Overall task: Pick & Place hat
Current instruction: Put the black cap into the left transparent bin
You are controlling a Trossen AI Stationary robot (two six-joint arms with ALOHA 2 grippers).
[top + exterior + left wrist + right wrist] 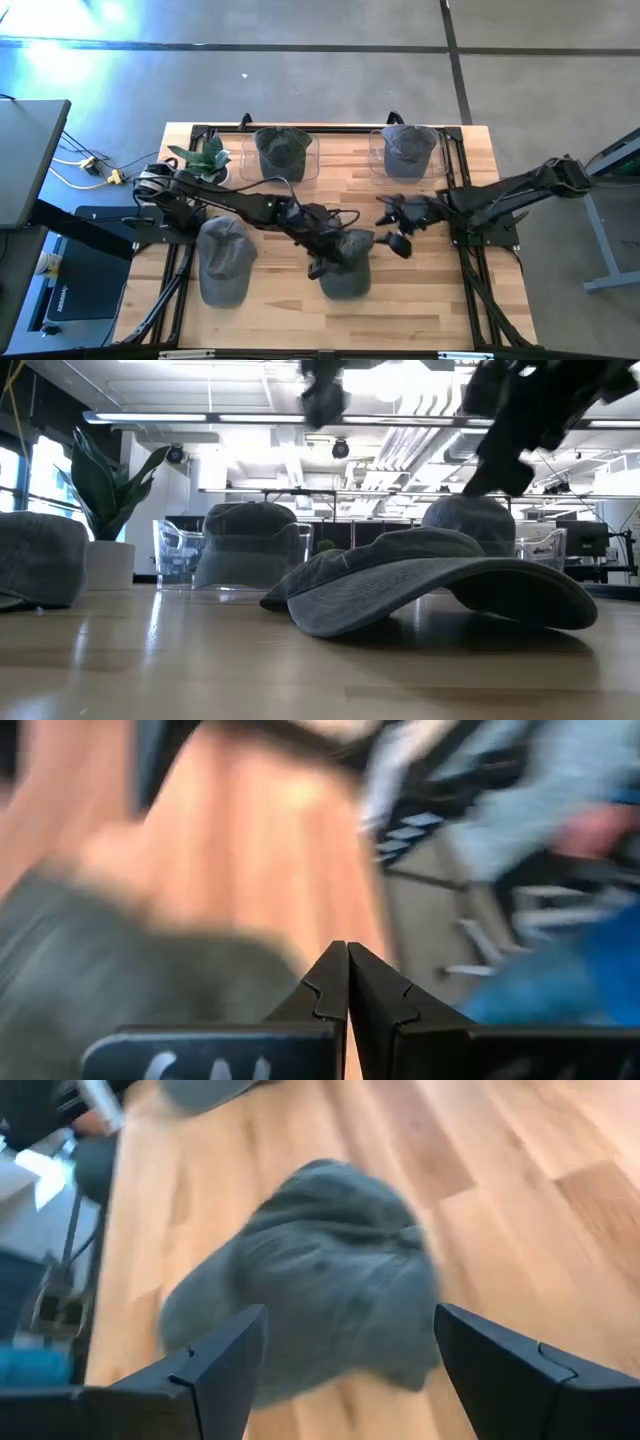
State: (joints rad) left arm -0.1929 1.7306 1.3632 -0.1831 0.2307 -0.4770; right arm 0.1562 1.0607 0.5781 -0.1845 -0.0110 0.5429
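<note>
My right gripper should grab the grey cap by its top (pixel 352 246) next. Then it can lift the grey cap for a clear container.
A grey cap (pixel 347 263) lies on the wooden table near its middle, brim down toward the near edge; it also shows in the low view (pixel 430 585) and the right wrist view (pixel 320 1270). My left gripper (pixel 318 262) is shut and empty just above the cap's left side; its shut fingers show in the left wrist view (pixel 348 982). My right gripper (pixel 392 228) is open and empty, above the table to the right of the cap, its fingers spread in the right wrist view (pixel 345 1350).
A second grey cap (pixel 224 258) lies at the near left. Two more caps sit in clear containers at the far edge, one left (pixel 283 152) and one right (pixel 408 150). A potted plant (pixel 203 160) stands at the far left.
</note>
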